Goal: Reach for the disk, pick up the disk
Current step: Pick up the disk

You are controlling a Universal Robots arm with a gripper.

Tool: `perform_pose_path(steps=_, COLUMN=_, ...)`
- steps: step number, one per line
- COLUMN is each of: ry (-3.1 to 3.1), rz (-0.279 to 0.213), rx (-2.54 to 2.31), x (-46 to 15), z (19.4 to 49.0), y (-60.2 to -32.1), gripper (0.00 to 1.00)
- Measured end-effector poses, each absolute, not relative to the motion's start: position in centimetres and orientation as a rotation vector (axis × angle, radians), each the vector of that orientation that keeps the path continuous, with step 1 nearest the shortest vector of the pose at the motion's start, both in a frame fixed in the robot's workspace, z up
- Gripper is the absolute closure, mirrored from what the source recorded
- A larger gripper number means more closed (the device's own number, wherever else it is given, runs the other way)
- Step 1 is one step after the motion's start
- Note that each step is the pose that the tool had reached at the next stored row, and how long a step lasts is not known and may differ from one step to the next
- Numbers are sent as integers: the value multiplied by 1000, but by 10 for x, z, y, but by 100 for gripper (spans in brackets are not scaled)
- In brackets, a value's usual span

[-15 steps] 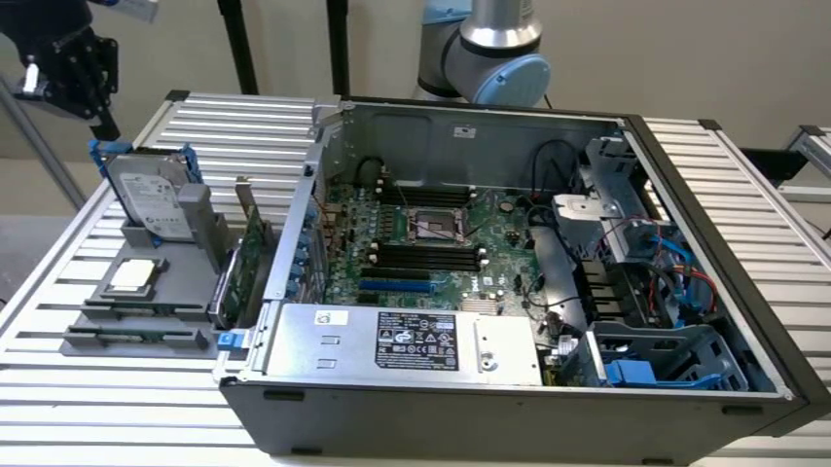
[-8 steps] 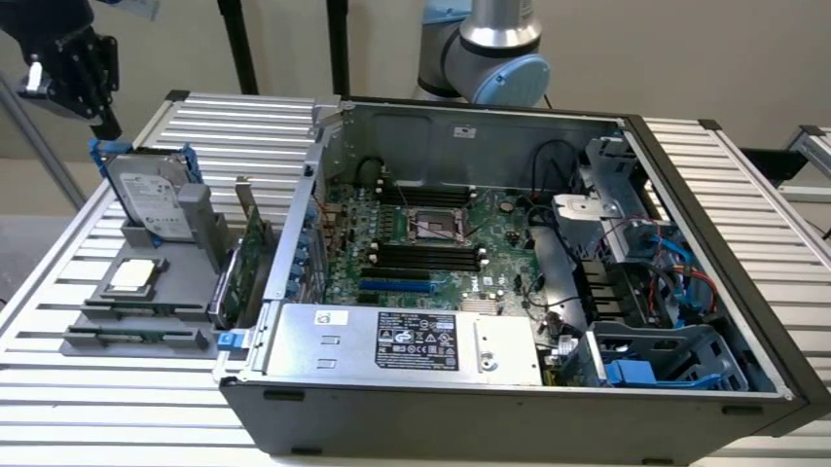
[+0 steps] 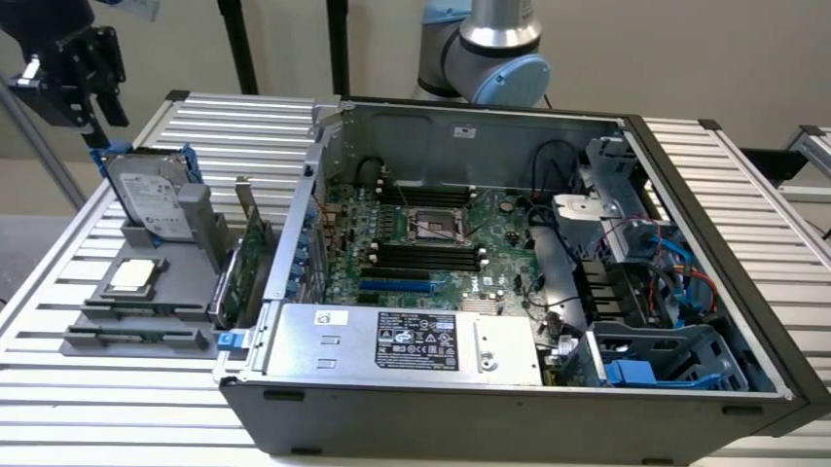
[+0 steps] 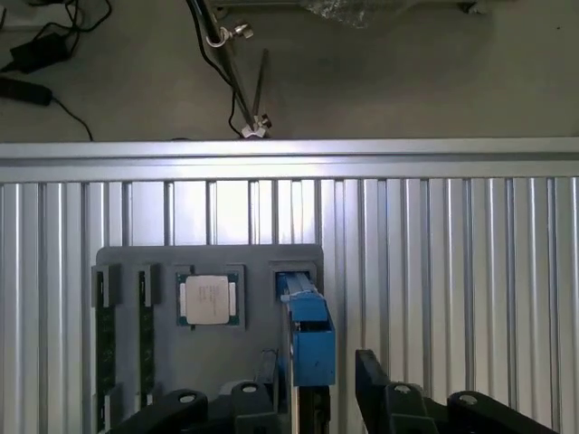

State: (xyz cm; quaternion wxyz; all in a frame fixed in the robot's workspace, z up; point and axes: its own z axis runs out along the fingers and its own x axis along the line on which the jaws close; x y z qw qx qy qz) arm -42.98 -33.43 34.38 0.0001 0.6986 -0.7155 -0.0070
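Observation:
I should lower my gripper first, then close it on the disk. My gripper's fingers are above the disk's upper end, so they would miss the disk's sides if I closed now.
The disk stands on edge in a grey holder on the slatted table, at the exterior view's left. Its silver face carries a white label, and a blue rail runs along its edge. My gripper hangs just above the disk's upper end, close to it but apart. In the wrist view I look down on the disk's blue rail edge-on. There my gripper is open, with one dark finger on each side of the disk.
A small square silver chip lies in the grey holder beside the disk, with two memory sticks in slots further along. An open computer case sits at the exterior view's right of the holder. The table's edge is beyond the holder.

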Motion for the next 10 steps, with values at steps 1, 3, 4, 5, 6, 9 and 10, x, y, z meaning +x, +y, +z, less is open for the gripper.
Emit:
perform_pose_path(steps=1, ry=-2247, rz=-22, rx=2195, x=-430, z=343, y=-334, gripper=46)
perform_pose_path(steps=3, ry=-2248, rz=-22, rx=2194, x=-430, z=339, y=-334, gripper=46)
perform_pose_path(steps=4, ry=-2247, rz=-22, rx=2194, x=-430, z=337, y=-334, gripper=46)
perform_pose_path(steps=5, ry=-2247, rz=-22, rx=2194, x=-430, z=336, y=-334, gripper=46)
perform_pose_path(steps=6, ry=-2247, rz=-22, rx=2195, x=-430, z=334, y=-334, gripper=46)
perform_pose_path(steps=9, ry=-2247, rz=-22, rx=2194, x=-430, z=328, y=-334, gripper=46)
perform_pose_path(steps=10, ry=-2247, rz=-22, rx=2194, x=-430, z=326, y=-334, gripper=46)
